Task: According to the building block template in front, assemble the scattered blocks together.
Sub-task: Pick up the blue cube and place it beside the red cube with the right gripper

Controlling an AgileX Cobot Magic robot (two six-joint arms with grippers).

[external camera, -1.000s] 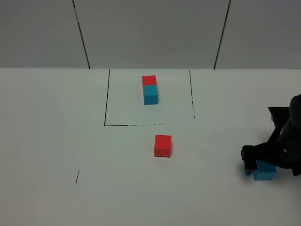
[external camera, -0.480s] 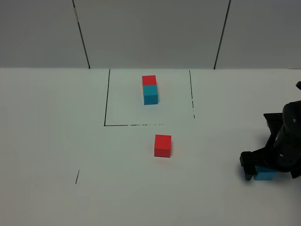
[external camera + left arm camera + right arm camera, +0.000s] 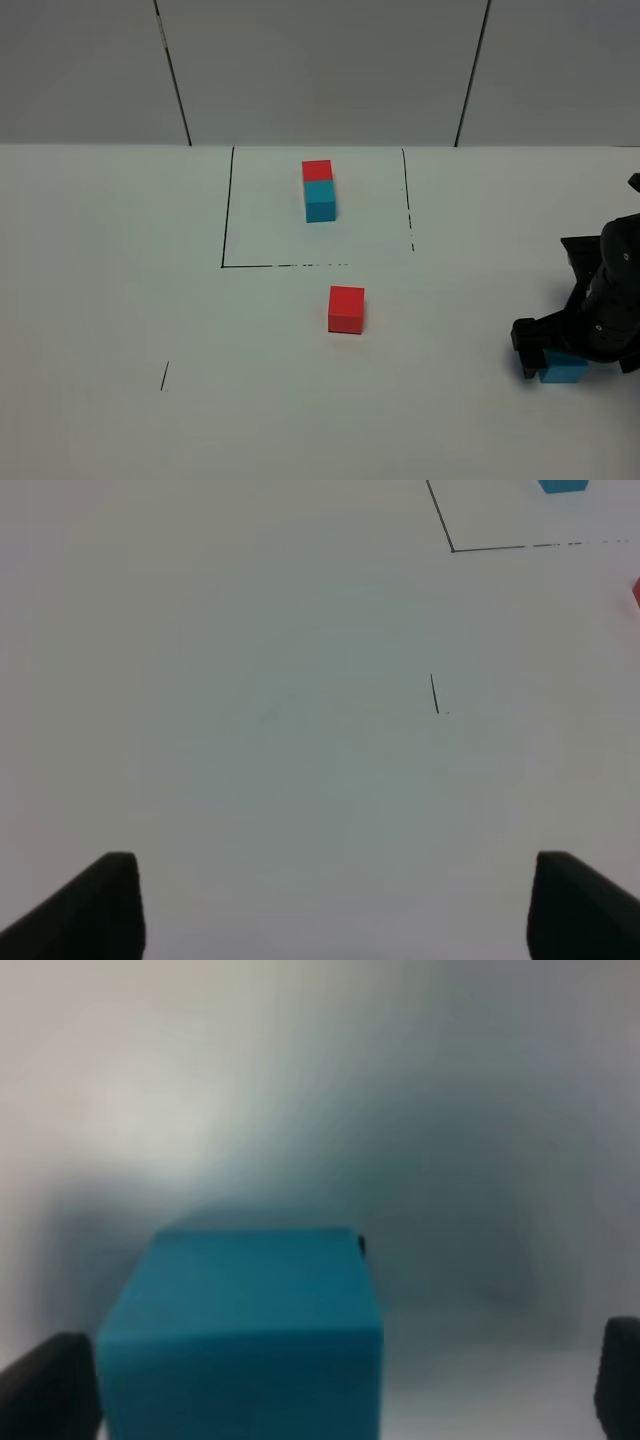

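Note:
My right gripper needs to take the cyan cube (image 3: 563, 372) by its opposite sides next, so that I can build the red-and-cyan pair like the template (image 3: 319, 189).
The building block template (image 3: 319, 189), a red cube joined to a cyan one, lies inside the black-outlined square at the back. One scattered block, the red cube (image 3: 346, 309), sits alone in front of that square. The other, the cyan cube (image 3: 563, 372), is at the far right under my right gripper (image 3: 572, 352). In the right wrist view the cyan cube (image 3: 240, 1330) sits between the open fingers (image 3: 50, 1385), nearer one of them, and my right gripper (image 3: 335, 1390) is not closed on it. My left gripper (image 3: 335, 910) is open over bare table with nothing between its fingers.
A black-outlined square (image 3: 226, 210) is drawn on the white table. A short black tick (image 3: 165, 376) marks the front left, and the same tick (image 3: 434, 693) shows in the left wrist view. Grey wall panels stand behind the table.
My right gripper has sunk lower around the cyan cube, hiding more of it. The red cube and the template have not moved.

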